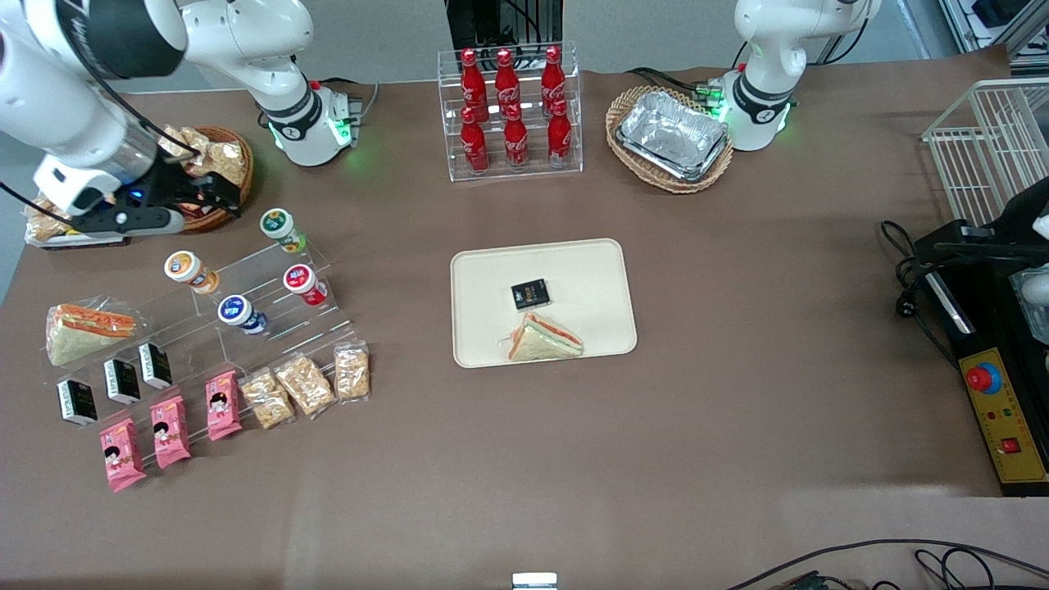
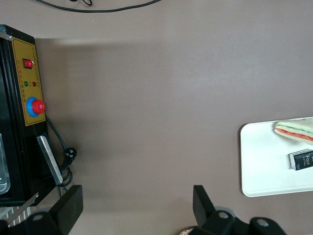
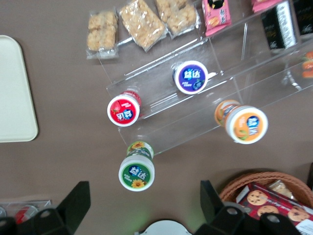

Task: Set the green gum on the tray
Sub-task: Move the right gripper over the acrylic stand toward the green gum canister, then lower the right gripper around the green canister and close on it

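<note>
I will grab the green gum by its lidded end (image 1: 276, 222) with my gripper next. Then I will put the green gum on the tray (image 1: 600, 295).
The green gum (image 1: 279, 225) stands on the top step of a clear acrylic stand, a small canister with a white-rimmed green lid; it also shows in the right wrist view (image 3: 137, 172). My right gripper (image 1: 229, 197) hovers open and empty above the table, a little farther from the front camera than the gum and beside it. In the right wrist view the gripper (image 3: 144, 205) has its two black fingers spread wide, and the gum lies just outside the gap between them. The cream tray (image 1: 590, 270) lies mid-table and holds a sandwich (image 1: 545, 340) and a black packet (image 1: 530, 293); its edge shows in the right wrist view (image 3: 14, 98).
Red (image 1: 305, 281), blue (image 1: 235, 311) and orange (image 1: 187, 269) canisters share the stand. Snack packs lie nearer the camera. A wicker basket of snacks (image 1: 225, 160) sits under the arm. A cola rack (image 1: 508, 111) and a basket of foil trays (image 1: 672, 135) stand farther back.
</note>
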Available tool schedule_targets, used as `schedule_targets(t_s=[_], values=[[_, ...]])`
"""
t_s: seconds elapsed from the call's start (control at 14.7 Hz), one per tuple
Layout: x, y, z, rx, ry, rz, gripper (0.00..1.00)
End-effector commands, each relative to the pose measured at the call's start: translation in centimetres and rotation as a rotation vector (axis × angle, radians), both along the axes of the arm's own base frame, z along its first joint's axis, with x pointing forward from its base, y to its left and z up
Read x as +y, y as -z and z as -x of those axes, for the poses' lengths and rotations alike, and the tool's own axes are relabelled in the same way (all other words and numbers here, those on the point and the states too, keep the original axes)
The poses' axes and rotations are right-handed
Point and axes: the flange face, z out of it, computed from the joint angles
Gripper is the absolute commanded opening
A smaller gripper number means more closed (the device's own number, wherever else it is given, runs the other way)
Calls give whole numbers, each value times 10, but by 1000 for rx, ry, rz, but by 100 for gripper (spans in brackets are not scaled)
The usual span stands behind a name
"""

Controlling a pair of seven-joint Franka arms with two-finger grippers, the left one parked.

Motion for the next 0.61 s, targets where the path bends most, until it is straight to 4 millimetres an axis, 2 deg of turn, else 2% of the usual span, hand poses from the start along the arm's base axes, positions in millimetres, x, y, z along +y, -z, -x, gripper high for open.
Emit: schedule_targets(t_s=[0.0,0.54], values=[[9,28,22,-16,32,21,100],[7,75,45,-39,40,15,100]])
